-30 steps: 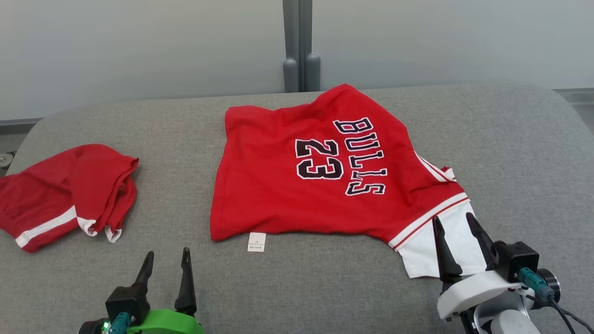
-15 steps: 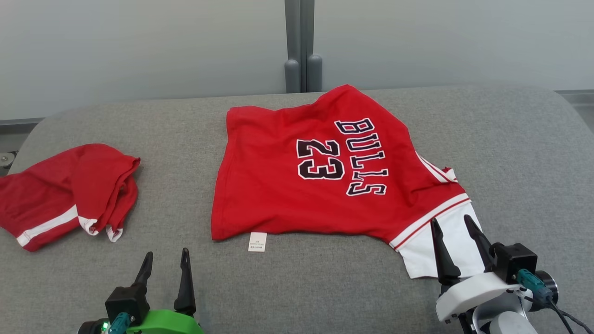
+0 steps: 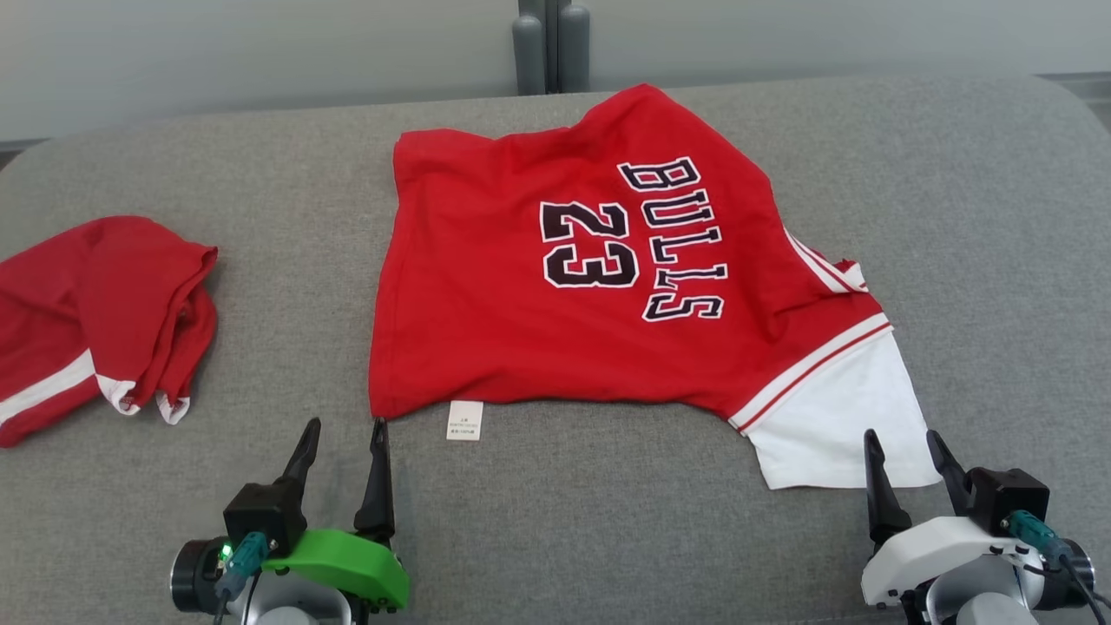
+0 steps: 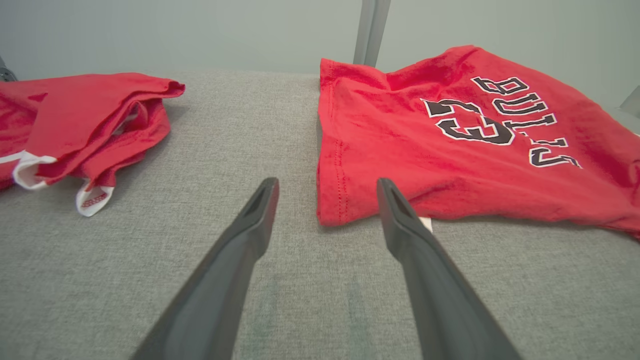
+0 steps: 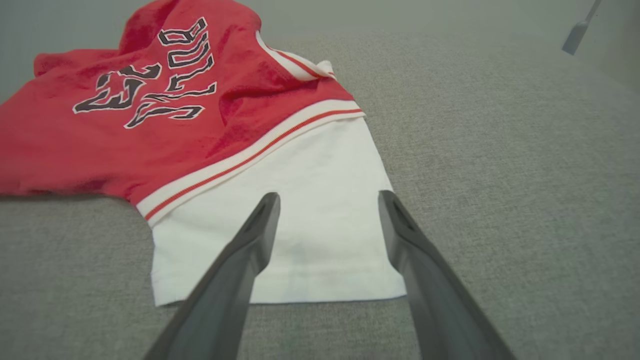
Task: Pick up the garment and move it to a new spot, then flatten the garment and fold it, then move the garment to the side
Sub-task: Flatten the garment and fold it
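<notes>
I should next grab the red jersey with my left gripper by its hem corner [image 3: 382, 405] beside the white label [image 3: 464, 420], so that the jersey can be spread flat for folding.
A red jersey [image 3: 521, 286] printed "BULLS 23" lies spread on the grey cushion, with a white sleeve [image 3: 833, 417] at its lower right and a white label [image 3: 464, 420] at its near hem. My left gripper [image 3: 343, 425] stands open just short of the jersey's near left corner [image 4: 327, 210], with nothing between its fingers. My right gripper [image 3: 903, 438] is open too, its fingertips hovering over the near edge of the white sleeve [image 5: 320, 210]. In the wrist views the left gripper [image 4: 325, 182] and the right gripper [image 5: 327, 195] both show a wide gap.
A second red garment [image 3: 95, 304] with white trim lies crumpled at the left of the cushion, also seen as a red garment [image 4: 85, 120] from the left wrist. A grey post [image 3: 542, 43] stands behind the cushion's [image 3: 981, 217] far edge.
The head camera has tilted down, so the whole picture shifted up. The right gripper has drawn back from over the white sleeve to its near edge. The jersey lies as before.
</notes>
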### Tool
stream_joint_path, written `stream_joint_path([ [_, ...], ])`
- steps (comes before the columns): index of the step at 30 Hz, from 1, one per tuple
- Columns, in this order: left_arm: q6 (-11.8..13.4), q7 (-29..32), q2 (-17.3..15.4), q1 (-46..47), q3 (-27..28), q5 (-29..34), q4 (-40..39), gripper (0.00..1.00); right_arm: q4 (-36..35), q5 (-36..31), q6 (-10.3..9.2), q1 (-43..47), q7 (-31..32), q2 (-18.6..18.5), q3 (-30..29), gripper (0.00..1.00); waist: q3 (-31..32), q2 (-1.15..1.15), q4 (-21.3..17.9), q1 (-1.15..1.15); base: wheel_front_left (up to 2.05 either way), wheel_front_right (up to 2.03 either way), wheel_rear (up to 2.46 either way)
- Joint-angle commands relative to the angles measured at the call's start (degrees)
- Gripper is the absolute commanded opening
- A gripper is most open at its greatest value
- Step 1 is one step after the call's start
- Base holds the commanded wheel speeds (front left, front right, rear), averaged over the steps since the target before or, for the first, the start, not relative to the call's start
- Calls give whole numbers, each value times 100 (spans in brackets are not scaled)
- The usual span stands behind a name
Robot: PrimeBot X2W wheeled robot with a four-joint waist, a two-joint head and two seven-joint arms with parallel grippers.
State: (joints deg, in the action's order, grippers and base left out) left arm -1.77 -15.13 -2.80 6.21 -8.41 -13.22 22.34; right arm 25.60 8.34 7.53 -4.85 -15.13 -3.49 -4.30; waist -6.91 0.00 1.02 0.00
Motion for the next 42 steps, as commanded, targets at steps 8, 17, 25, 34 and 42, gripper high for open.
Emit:
stream_joint_path([
  [8,-23,-1,-18,372,-110,22,-3,100,368,-64,-8,-364,-3,21,-367,100,-662,0,-93,0,0,0,0],
  [17,9,-1,-18,452,-167,-26,20,100,777,-62,-9,-425,7,40,-507,100,-735,0,-62,0,0,0,0],
  [25,19,-1,-18,425,-74,-42,32,100,798,34,-11,-329,9,40,-635,0,-637,0,-149,0,0,0,0],
  [34,-100,-1,-18,458,9,-167,118,100,461,69,-10,-261,-2,38,-731,0,-635,0,-382,0,0,0,0],
  [42,-274,-1,-19,570,39,-266,432,100,349,110,-10,-372,-2,39,-615,0,-744,0,-540,0,0,0,0],
])
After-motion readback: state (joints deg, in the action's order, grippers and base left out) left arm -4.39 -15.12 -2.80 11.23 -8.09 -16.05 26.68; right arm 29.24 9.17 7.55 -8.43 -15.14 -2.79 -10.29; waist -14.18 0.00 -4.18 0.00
